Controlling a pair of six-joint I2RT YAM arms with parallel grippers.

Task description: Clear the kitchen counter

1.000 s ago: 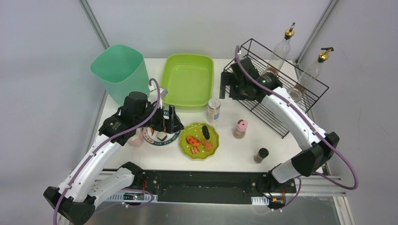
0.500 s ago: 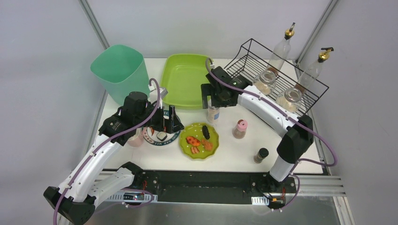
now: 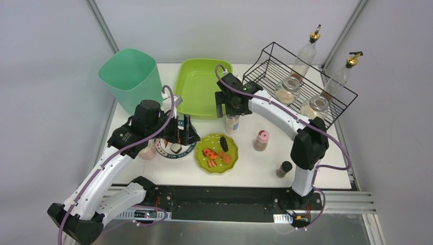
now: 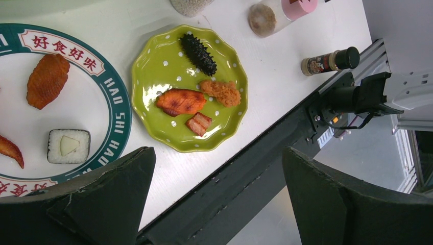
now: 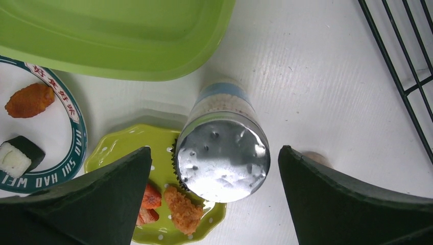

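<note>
My fingertips are level with the silver lid's sides in the right wrist view, so my right gripper should close on the shaker.
The white kitchen counter (image 3: 255,168) holds a silver-lidded shaker (image 5: 223,158), standing upright just below the lime tub. My right gripper (image 5: 214,153) hovers open directly over it, one finger on each side, not touching. A green dotted plate (image 3: 216,153) carries several food pieces. To its left, a white plate with a teal rim (image 4: 76,102) holds a sushi roll and fried pieces. My left gripper (image 4: 218,153) hangs open above that plate's near edge, holding nothing. A pink-capped jar (image 3: 261,140) and a black-capped spice bottle (image 3: 284,169) stand to the right.
A lime-green tub (image 3: 204,87) and a teal bin (image 3: 130,76) sit at the back. The black wire rack (image 3: 265,76) at back right holds two glass jars, with two oil bottles behind it. A pink cup (image 3: 148,151) is partly hidden under my left arm.
My right arm has swung left from the wire rack to above the silver-lidded shaker, still open. The left arm has not moved.
</note>
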